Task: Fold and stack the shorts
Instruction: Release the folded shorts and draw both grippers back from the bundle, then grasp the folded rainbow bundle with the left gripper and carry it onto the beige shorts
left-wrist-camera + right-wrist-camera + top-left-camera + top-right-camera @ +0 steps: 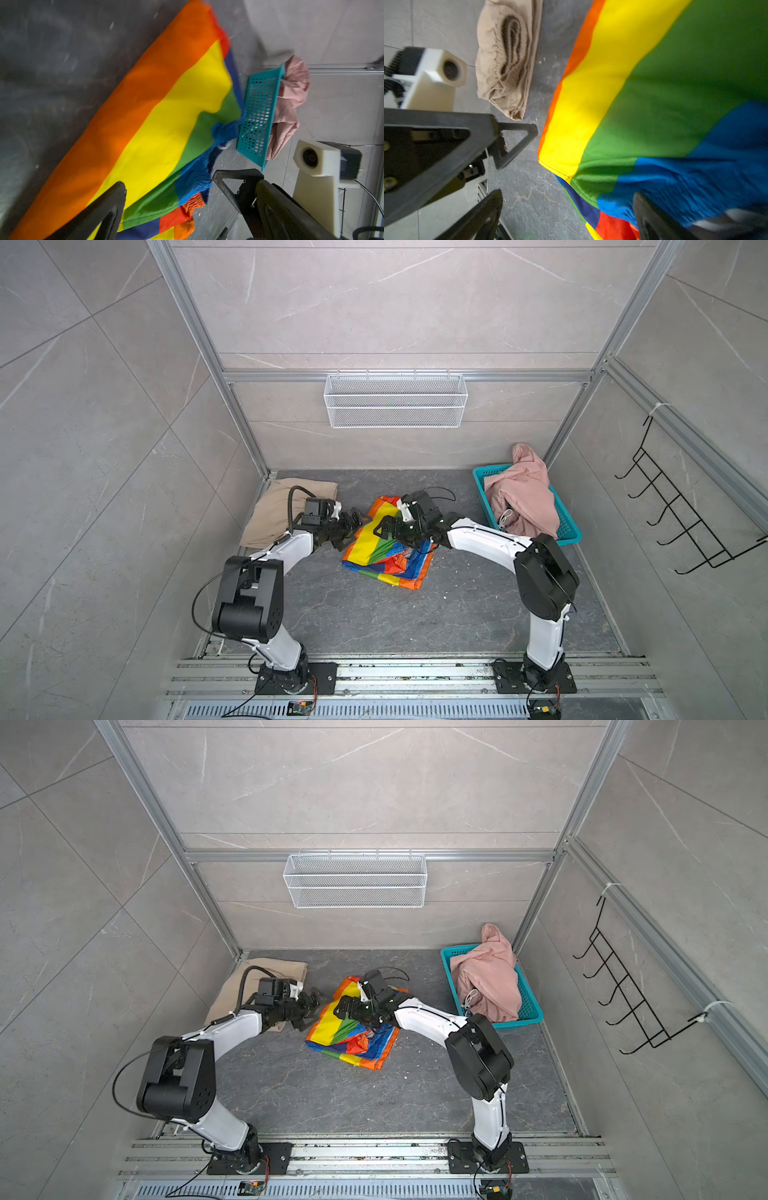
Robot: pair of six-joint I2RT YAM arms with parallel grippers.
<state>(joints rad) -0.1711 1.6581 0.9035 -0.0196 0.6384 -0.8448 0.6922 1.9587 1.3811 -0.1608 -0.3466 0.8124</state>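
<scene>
The left gripper grabs the rainbow-striped shorts by their orange-and-yellow edge (358, 544) facing the beige shorts (270, 510) next, to stack them on top.
The rainbow-striped shorts (384, 558) (349, 1040) lie partly folded in the middle of the dark floor, seen close in both wrist views (155, 116) (654, 93). The beige shorts (270, 510) (506, 52) lie folded at the back left, partly under my left arm. The dusty pink shorts (523, 493) (291, 95) are heaped in the teal basket (481, 485) (257, 116). My left gripper (351, 531) (169, 182) hangs open at the rainbow shorts' left edge. My right gripper (384, 526) (566, 199) is open just above them, one finger over the blue stripe, holding nothing.
A white wire basket (395, 402) hangs on the back wall. A black hook rack (681, 510) is fixed to the right wall. Aluminium rails (415, 672) carry both arm bases along the front. The two grippers face each other, close together.
</scene>
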